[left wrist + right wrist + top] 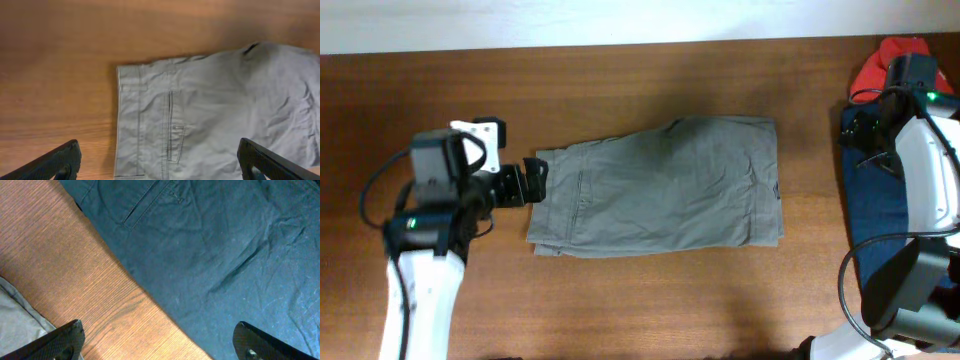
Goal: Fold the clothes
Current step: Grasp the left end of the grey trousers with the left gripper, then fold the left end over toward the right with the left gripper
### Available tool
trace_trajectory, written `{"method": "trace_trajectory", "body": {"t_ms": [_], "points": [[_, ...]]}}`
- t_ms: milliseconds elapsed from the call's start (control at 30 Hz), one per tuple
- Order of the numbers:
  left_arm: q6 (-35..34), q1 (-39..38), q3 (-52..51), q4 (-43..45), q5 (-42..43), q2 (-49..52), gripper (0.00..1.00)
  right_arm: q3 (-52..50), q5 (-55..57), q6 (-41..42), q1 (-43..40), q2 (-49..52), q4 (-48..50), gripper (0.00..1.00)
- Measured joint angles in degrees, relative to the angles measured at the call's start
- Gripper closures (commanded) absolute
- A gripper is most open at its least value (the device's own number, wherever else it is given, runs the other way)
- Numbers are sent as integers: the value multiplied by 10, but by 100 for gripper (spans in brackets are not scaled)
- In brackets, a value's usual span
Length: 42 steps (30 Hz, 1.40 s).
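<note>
The left gripper needs to fold one end of the grey-green shorts point(660, 185) over the rest, so next it should pick the shorts up there, by the waistband edge beside the pocket seams.
Grey-green shorts point(660, 185) lie folded flat in the middle of the wooden table; they also show in the left wrist view point(210, 115), with waistband and pocket seams. My left gripper point(533, 181) is open and empty at the shorts' left edge, its fingers point(160, 162) spread over the waistband. A dark blue garment point(875, 215) lies at the table's right edge and fills the right wrist view point(215, 245). My right gripper point(160, 342) is open and empty above the blue garment's edge. It is visible left of the arm in the overhead view.
A red garment point(882, 62) lies at the far right corner behind the right arm. Bare wooden table point(620, 300) runs along the front and back. A corner of the grey-green shorts point(17, 317) shows at the lower left of the right wrist view.
</note>
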Motion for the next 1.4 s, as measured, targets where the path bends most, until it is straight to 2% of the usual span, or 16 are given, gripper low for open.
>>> {"method": "trace_trajectory", "body": {"t_ms": [133,233,533,567,633,667,700,733,767,800,900,1000,1067,1167,1400], "points": [[10,82,4,29,97,170,1,0,0,0,0,0,-1,2],[29,103,4,35,141,265,1,0,0,0,0,0,-1,2],[89,75,21,12,193,373,1,0,0,0,0,0,-1,2],[93,69,29,7,201,382,5,0,0,0,0,0,-1,2],[106,51,41,4,224,400,42,0,0,0,0,0,-1,2],[110,43,43,6,224,406,51,0,0,0,0,0,0,2],[113,38,43,6,230,414,68,0,0,0,0,0,-1,2],[116,35,42,5,228,422,78,0,0,0,0,0,0,2],[116,35,41,4,218,424,96,0,0,0,0,0,-1,2],[108,36,40,3,206,428,99,0,0,0,0,0,0,2],[68,34,53,-23,156,429,99,0,0,0,0,0,0,2],[24,35,108,-111,65,438,99,0,0,0,0,0,-1,2],[-13,49,163,-182,-43,449,99,0,0,0,0,0,0,2],[-41,59,247,-277,-140,430,99,0,0,0,0,0,-1,2],[-50,32,411,-415,-193,287,99,0,0,0,0,0,-1,2]]}}
